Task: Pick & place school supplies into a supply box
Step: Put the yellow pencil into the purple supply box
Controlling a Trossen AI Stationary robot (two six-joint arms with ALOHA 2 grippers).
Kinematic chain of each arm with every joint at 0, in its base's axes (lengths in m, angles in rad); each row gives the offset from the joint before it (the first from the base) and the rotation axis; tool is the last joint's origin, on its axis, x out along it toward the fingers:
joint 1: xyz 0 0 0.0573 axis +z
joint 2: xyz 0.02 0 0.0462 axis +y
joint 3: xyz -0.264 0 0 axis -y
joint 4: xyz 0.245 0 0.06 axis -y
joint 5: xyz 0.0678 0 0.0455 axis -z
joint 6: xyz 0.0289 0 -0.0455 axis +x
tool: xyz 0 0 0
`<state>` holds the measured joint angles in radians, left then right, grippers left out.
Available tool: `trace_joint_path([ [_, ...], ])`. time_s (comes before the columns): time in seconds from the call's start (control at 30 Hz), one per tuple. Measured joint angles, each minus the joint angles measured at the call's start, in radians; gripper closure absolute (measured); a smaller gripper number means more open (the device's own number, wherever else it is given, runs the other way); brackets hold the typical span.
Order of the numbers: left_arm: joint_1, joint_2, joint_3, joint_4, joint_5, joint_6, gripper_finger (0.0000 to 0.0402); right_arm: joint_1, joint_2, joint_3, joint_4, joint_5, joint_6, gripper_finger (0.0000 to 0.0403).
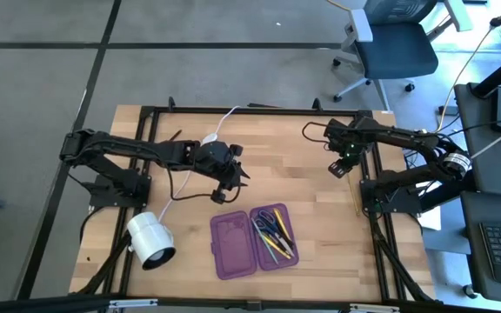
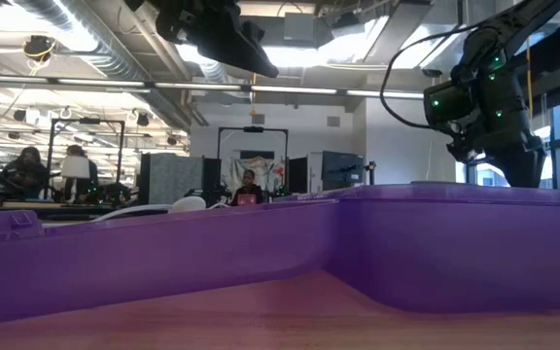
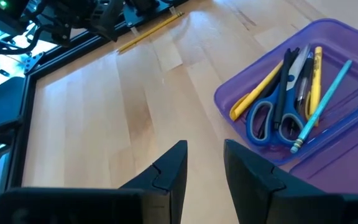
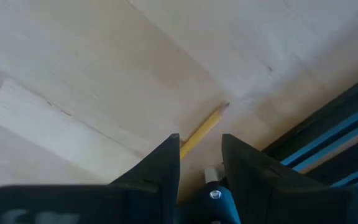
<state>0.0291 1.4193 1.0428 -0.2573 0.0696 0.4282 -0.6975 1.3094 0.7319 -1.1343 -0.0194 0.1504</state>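
The yellow pencil should go in the supply box, so my right gripper will next grab it by its wooden body (image 1: pixel 355 198) (image 4: pixel 197 135).
The purple supply box (image 1: pixel 231 248) lies open near the table's front edge. Its right half holds blue-handled scissors (image 3: pixel 271 122) and several pens and pencils (image 3: pixel 314 78). My left gripper (image 1: pixel 236 185) hangs open over bare wood just beyond the box. One yellow pencil (image 1: pixel 356 196) lies flat on the table along the black frame at the right edge. My right gripper (image 1: pixel 340 170) points down over that pencil's far end. It is open, and the pencil (image 4: pixel 204 132) shows in the gap between its fingers.
A white cylindrical lamp (image 1: pixel 150 240) lies at the front left, and its white cable (image 1: pixel 209 139) runs to the far edge. The black frame rail (image 4: pixel 328 143) borders the table right beside the pencil. An office chair (image 1: pixel 394 43) stands beyond the table.
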Motion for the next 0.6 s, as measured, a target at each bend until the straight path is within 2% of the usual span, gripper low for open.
trace_joint_path([
  [0.23,0.007,0.0,0.0,0.0,0.001,0.0,0.0304,0.0,0.019,-0.013,0.006,0.0,-0.022,0.0279],
  [0.6,0.007,0.0,0.0,0.0,0.002,0.0,0.0304,0.0,0.162,-0.014,0.007,0.0,0.001,0.0279],
])
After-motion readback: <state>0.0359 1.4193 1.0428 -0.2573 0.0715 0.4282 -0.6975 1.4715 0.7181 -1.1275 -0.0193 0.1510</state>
